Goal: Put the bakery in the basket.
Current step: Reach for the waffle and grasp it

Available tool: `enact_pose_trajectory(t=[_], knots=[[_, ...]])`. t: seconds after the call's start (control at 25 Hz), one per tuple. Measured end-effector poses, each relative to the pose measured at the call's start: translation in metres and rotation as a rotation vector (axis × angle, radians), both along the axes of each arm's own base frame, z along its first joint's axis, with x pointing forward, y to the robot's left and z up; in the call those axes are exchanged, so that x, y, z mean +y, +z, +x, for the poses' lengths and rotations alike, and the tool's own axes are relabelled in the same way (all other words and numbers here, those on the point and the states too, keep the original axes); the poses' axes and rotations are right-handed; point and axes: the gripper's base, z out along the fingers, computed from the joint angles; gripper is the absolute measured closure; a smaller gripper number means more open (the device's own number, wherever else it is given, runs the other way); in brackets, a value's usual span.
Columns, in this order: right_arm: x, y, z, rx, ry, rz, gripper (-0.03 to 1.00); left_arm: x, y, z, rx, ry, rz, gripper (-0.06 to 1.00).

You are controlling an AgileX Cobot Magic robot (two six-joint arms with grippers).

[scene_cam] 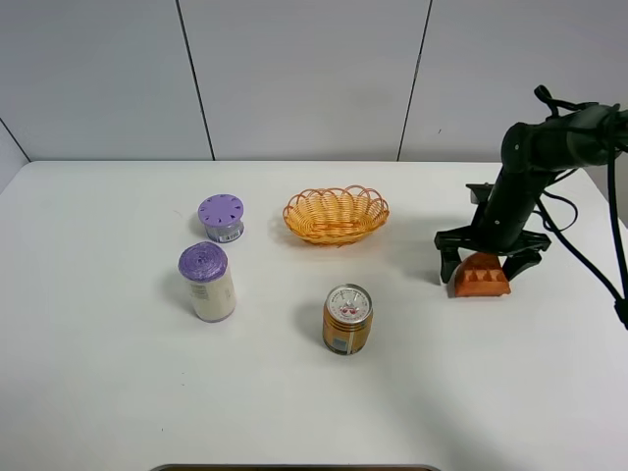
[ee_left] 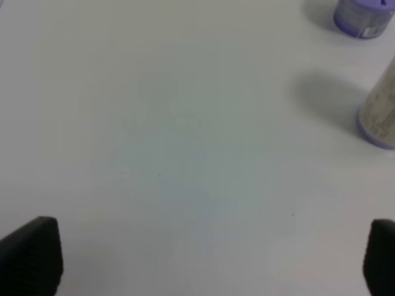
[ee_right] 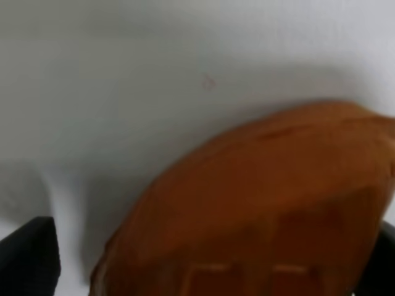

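My right gripper closes on the waffle next, since its fingers reach down on both sides of the waffle (ee_right: 259,197), close to the white table.
The bakery (scene_cam: 481,278), a small orange-brown waffle wedge with square dimples, lies on the white table at the right. My right gripper (scene_cam: 487,267) is open and stands over it, one finger on each side. In the right wrist view the waffle (ee_right: 259,197) fills the space between the fingertips (ee_right: 28,256); I cannot tell whether they touch it. The wicker basket (scene_cam: 294,208) sits empty at the table's middle back, well left of the waffle. My left gripper (ee_left: 207,259) is open and empty over bare table; it does not show in the exterior view.
An orange-gold drink can (scene_cam: 347,318) stands in front of the basket. A short purple-lidded jar (scene_cam: 221,217) and a taller white bottle with a purple lid (scene_cam: 207,282) stand at the left; both also show in the left wrist view, the jar (ee_left: 364,15) and the bottle (ee_left: 379,111).
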Motion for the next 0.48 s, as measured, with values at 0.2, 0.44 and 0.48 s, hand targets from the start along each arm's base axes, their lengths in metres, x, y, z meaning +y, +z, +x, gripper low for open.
enact_pose_trajectory(t=[0.2, 0.44, 0.48], knots=[[0.0, -0.0029, 0.0017, -0.013, -0.001, 0.0, 0.06, 0.0, 0.0, 0.0, 0.0, 0.0, 0.0, -0.05], [-0.0005, -0.0081, 0.0026, -0.006, 0.003, -0.007, 0.12, 0.0, 0.0, 0.0, 0.0, 0.0, 0.0, -0.05], [-0.0009, -0.0081, 0.0026, -0.006, 0.003, -0.007, 0.12, 0.0, 0.0, 0.0, 0.0, 0.0, 0.0, -0.05]])
